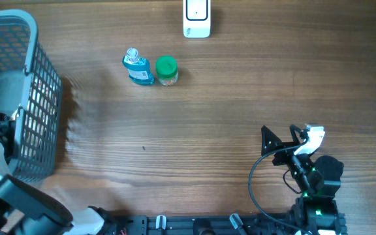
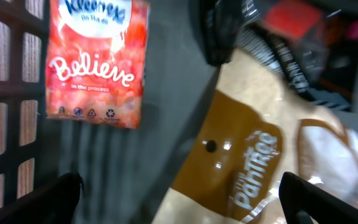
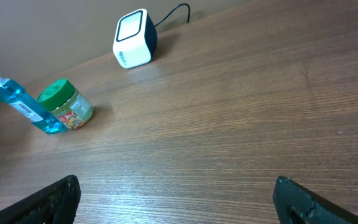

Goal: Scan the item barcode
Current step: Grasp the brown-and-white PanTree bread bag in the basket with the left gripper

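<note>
My left gripper should grab the Pantree pouch by its flat holed end (image 2: pixel 209 148) next, so the pouch's body stays uncovered to scan the barcode.
My left gripper (image 2: pixel 182 196) is down inside the grey mesh basket (image 1: pixel 41 98), open, with nothing between its fingers. Just under it lies a brown and cream pouch (image 2: pixel 253 143) printed "Pantree". An orange-red Kleenex tissue pack (image 2: pixel 97 59) lies beyond it to the left. The white barcode scanner (image 1: pixel 196 19) stands at the table's far edge and shows in the right wrist view as the scanner (image 3: pixel 133 38). My right gripper (image 1: pixel 291 138) hovers open over bare wood at the near right, its jaws wide apart around nothing (image 3: pixel 176 199).
A blue liquid bottle (image 1: pixel 138 68) and a green-lidded jar (image 1: pixel 167 70) stand side by side left of the scanner. More packaged goods (image 2: pixel 291 25) lie dark and blurred around the basket's middle. The basket wall (image 2: pixel 5 112) rises close on the left.
</note>
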`<state>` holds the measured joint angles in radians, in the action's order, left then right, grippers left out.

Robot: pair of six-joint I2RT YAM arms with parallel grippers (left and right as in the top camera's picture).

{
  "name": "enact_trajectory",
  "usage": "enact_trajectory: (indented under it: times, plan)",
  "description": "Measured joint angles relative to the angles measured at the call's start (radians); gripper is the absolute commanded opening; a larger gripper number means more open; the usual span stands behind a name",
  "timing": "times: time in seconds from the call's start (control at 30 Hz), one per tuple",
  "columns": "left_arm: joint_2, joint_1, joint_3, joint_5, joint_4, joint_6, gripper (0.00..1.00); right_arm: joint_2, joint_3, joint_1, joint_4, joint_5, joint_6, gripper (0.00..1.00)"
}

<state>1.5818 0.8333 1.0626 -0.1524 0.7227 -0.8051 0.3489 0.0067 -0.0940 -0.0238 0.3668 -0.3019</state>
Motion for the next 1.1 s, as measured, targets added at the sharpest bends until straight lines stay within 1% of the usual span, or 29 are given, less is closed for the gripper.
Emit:
enact_trajectory:
  times: [0.13,0.27,0.3,0.4,0.47,0.5,0.53,0.57,0.6,0.63,0.67,0.8,0.87,0.93,1.03,1.1]
  plan:
    - [0.088,0.0,0.0,0.02,-0.02,0.001,1.0,0.0,0.0,0.0,0.0,0.004,0.0,1.0]
    - [0.096,-0.002,0.0,0.039,-0.063,0.001,1.0,0.0,0.0,0.0,0.0,0.007,0.0,1.0]
    - [0.096,-0.007,0.0,0.059,-0.094,0.001,1.0,0.0,0.0,0.0,0.0,0.007,0.0,1.0]
    - [0.096,-0.035,-0.002,0.092,-0.16,0.0,1.0,0.0,0.0,0.0,0.0,0.007,0.0,1.0]
    - [0.1,-0.077,-0.002,0.103,-0.185,0.0,1.0,0.0,0.0,0.0,0.0,0.007,0.0,1.0]
    - [0.11,-0.097,-0.002,0.106,-0.201,0.0,0.97,0.0,0.0,0.0,0.0,0.007,0.0,0.99]
    - [0.122,-0.109,-0.002,0.108,-0.214,0.0,0.81,0.0,0.0,0.0,0.0,0.007,0.0,1.0]
    - [0.135,-0.116,-0.002,0.111,-0.224,0.0,0.51,0.0,0.0,0.0,0.0,0.007,0.0,1.0]
    - [0.146,-0.118,-0.002,0.112,-0.23,-0.007,0.34,0.0,0.0,0.0,0.0,0.008,0.0,1.0]
    - [0.155,-0.122,-0.002,0.118,-0.235,-0.012,0.07,0.0,0.0,0.0,0.0,0.011,0.0,1.0]
    - [0.157,-0.128,-0.001,0.122,-0.24,-0.014,0.04,0.0,0.0,0.0,0.0,0.011,0.0,1.0]
    - [0.135,-0.13,0.024,0.121,-0.256,-0.016,0.04,0.0,0.0,0.0,0.0,0.018,0.0,1.0]
    - [0.153,-0.133,0.014,0.13,-0.238,-0.016,0.04,0.0,0.0,0.0,0.0,0.018,0.0,1.0]
    - [0.151,-0.133,0.008,0.169,-0.233,-0.016,0.04,0.0,0.0,0.0,0.0,0.018,0.0,1.0]
    - [0.075,-0.133,0.027,0.216,-0.175,-0.016,0.04,0.0,0.0,0.0,0.0,0.018,0.0,1.0]
    - [-0.026,-0.133,0.085,0.233,-0.13,-0.016,0.04,0.0,0.0,0.0,0.0,0.018,0.0,1.0]
